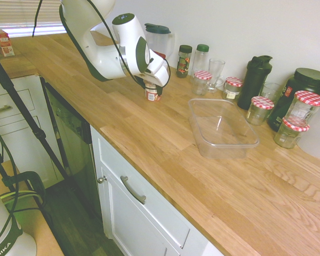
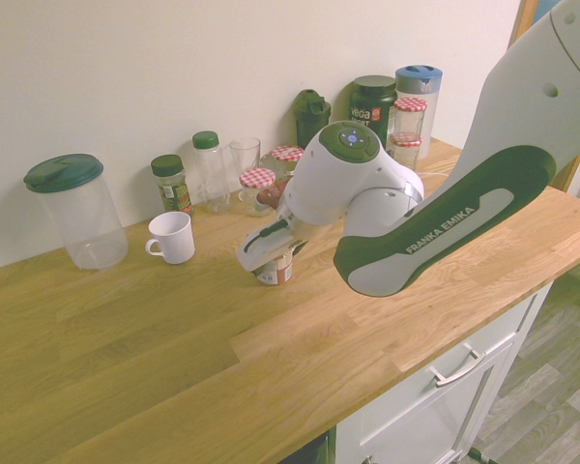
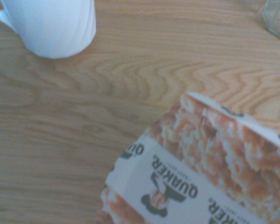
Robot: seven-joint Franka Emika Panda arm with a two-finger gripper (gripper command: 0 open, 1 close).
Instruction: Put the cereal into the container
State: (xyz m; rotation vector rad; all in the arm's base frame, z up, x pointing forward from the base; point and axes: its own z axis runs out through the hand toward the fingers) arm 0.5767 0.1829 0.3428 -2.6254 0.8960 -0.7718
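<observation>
My fingers are reaching down around the cereal cup (image 1: 152, 95) (image 3: 200, 172), low over the wooden counter, so I would hold the cup if I closed them now.
The cereal (image 1: 152, 95) is a small cup with a red and white printed wrapper, standing upright on the wooden counter; it also shows as the cereal (image 2: 275, 274) in the second exterior view. My gripper (image 1: 151, 88) is lowered over it, open, with its fingers on either side of the cup. Close up, the wrist view shows the cereal (image 3: 200, 172) wrapper at the lower right, with the white mug at the top left and mostly wooden counter between. The container (image 1: 195, 102), a clear shallow plastic tub, sits empty to the right of the cup, about a hand's width away. In the second exterior view my gripper (image 2: 274, 263) covers the cup's top, and the arm hides the container.
A white mug (image 2: 171, 237) stands just beyond the cup, and a lidded clear pitcher (image 2: 75, 211) further along the wall. Spice bottles, a drinking glass (image 1: 215, 72), jars with checkered lids (image 1: 202, 82) and a black shaker (image 1: 255, 80) line the wall behind the tub.
</observation>
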